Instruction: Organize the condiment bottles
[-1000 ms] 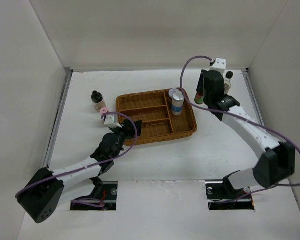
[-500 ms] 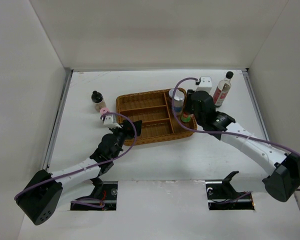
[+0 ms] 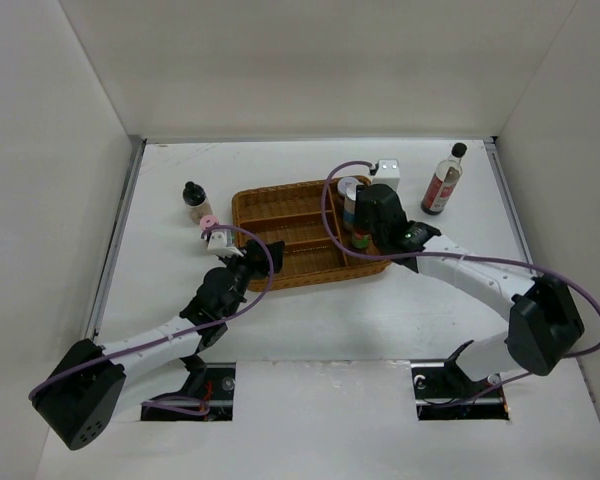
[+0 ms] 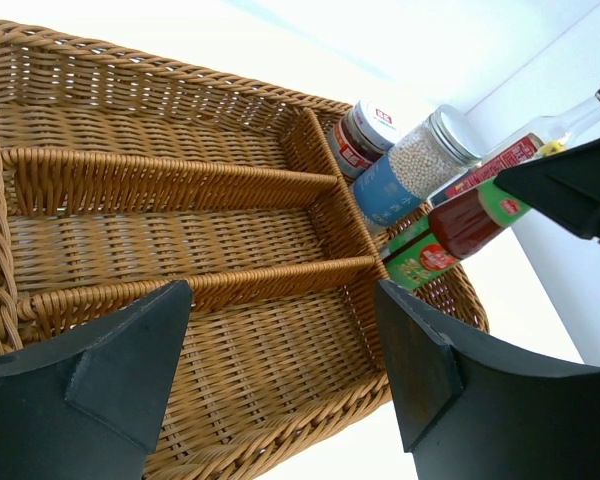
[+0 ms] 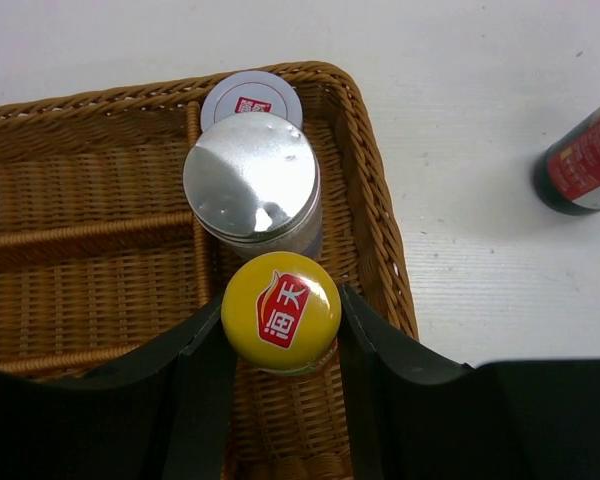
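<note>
The green-red bottle is upright, its lower end inside the tray's section, and would land standing, so it is time for my right gripper to open now.
My right gripper (image 5: pixel 280 300) is shut on the green-red bottle with the yellow cap (image 5: pixel 280 314), holding it down in the right compartment of the wicker tray (image 3: pixel 280 212), just in front of the silver-lidded jar (image 5: pixel 252 178). A small white-lidded jar (image 5: pixel 251 100) stands behind that one. The tall dark-red bottle (image 3: pixel 441 181) stands on the table to the tray's right. My left gripper (image 4: pixel 280 300) hangs open and empty at the tray's near left corner. Left of the tray stand the black-capped tan jar (image 3: pixel 193 198) and the pink-capped jar (image 3: pixel 208 222).
The tray's three long left compartments (image 4: pixel 160 180) hold nothing. White walls close the table in at the left, back and right. The right arm (image 3: pixel 480 275) reaches across the table from the near right.
My right arm has carried the green-red bottle from the back right of the table leftward over the tray. The tall dark-red bottle now shows. The left arm has hardly moved.
</note>
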`<state>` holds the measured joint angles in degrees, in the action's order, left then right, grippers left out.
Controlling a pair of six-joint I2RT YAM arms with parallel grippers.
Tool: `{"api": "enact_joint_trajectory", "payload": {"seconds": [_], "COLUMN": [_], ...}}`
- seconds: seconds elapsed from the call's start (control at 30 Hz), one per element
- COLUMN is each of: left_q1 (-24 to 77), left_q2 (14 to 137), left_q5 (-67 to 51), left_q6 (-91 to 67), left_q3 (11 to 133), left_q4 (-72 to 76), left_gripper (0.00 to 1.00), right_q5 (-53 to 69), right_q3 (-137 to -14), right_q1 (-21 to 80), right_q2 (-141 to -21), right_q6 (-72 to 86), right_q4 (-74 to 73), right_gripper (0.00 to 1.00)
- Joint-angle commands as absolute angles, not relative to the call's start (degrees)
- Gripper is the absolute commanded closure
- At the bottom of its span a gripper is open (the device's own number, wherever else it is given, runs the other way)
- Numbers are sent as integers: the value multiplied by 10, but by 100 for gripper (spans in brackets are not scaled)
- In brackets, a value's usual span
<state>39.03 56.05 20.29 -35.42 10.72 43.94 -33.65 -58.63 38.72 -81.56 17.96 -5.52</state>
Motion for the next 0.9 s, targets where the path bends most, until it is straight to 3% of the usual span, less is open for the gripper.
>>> {"api": "enact_joint_trajectory", "payload": {"seconds": [0.0, 0.17, 0.37, 0.57, 0.73, 0.87], "left_q1": [392, 389, 388, 385, 384, 390], "left_q2": [557, 562, 562, 562, 560, 560], "left_q5": [199, 197, 197, 196, 198, 196], "left_q6": [-359, -360, -360, -360, -360, -360], "left_q3": [105, 105, 105, 105, 103, 105], "left_q4": [468, 468, 468, 467, 469, 471], "left_gripper": [27, 27, 27, 27, 27, 27], "right_q5": [-357, -368, -371, -353, -332, -337], "right_q3": [-599, -584, -560, -541, -554, -629], "right_q1": [388, 391, 392, 383, 272, 156], "right_q2": [-807, -821, -804, -709, -644, -696], "right_q6": [180, 178, 185, 193, 200, 193], "right_q4": [47, 57, 56, 30, 1, -60], "right_gripper": [68, 63, 39, 15, 5, 0]}}
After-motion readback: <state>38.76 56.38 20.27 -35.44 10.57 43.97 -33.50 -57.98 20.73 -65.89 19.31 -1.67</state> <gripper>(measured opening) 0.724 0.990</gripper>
